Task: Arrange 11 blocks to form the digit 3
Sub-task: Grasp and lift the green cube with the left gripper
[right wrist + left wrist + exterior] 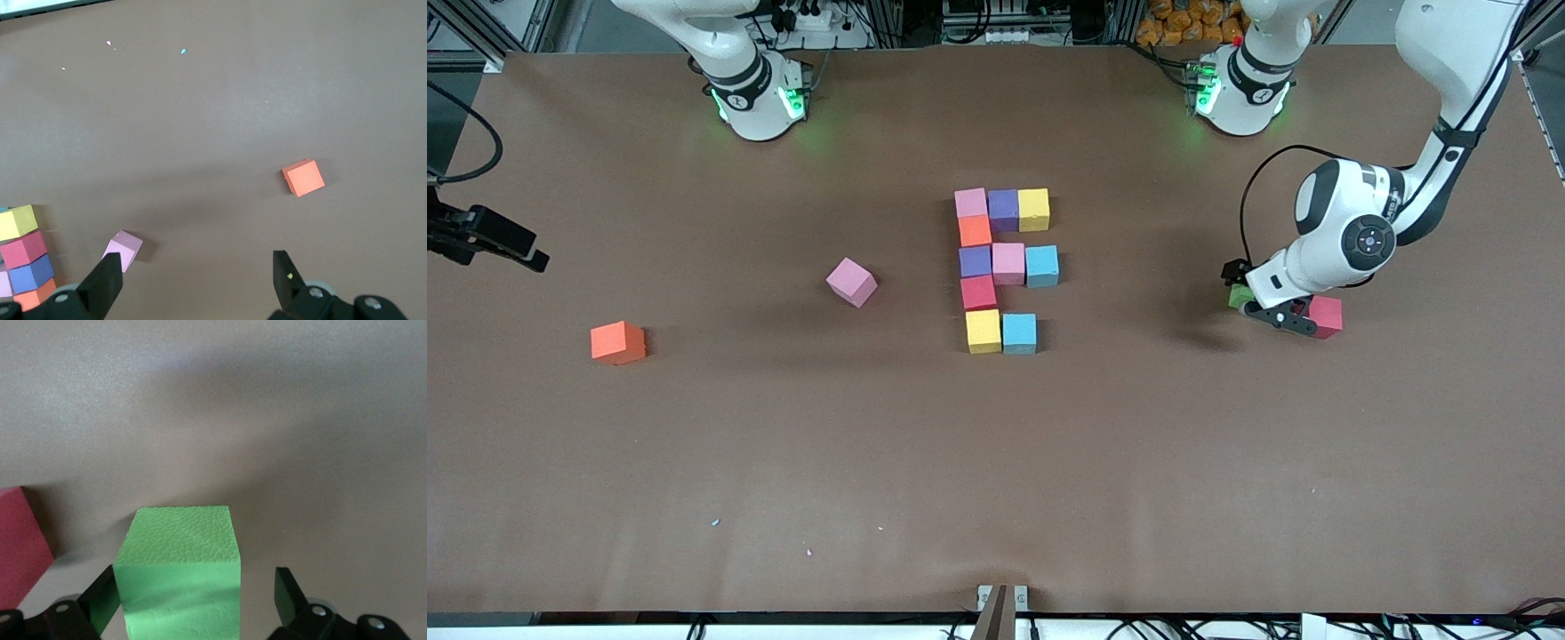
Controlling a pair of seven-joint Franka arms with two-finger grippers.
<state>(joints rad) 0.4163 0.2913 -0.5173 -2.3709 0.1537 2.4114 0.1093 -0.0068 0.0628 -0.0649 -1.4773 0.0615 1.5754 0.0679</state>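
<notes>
My left gripper is ready to close on the green block now, as my fingers reach down level with the green block's sides in the left wrist view.
Several blocks point(1003, 267) lie joined in rows and a column at the table's middle: pink, purple, yellow, orange, light blue and red. A loose pink block point(851, 282) point(122, 249) and a loose orange block point(617, 342) point(303, 177) lie toward the right arm's end. My left gripper point(1254, 302) point(197, 587) is low at the table, open around a green block point(1237, 296) point(180, 577). One finger point(288, 593) stands clear of it. A red block point(1327, 316) point(20, 543) lies beside it. My right gripper point(197, 280) hangs open and empty, high over the table.
A black device with a cable point(489, 238) juts in over the table's edge at the right arm's end. Bare brown tabletop point(996, 462) spreads between the blocks and the front edge, with a few tiny specks point(716, 522) on it.
</notes>
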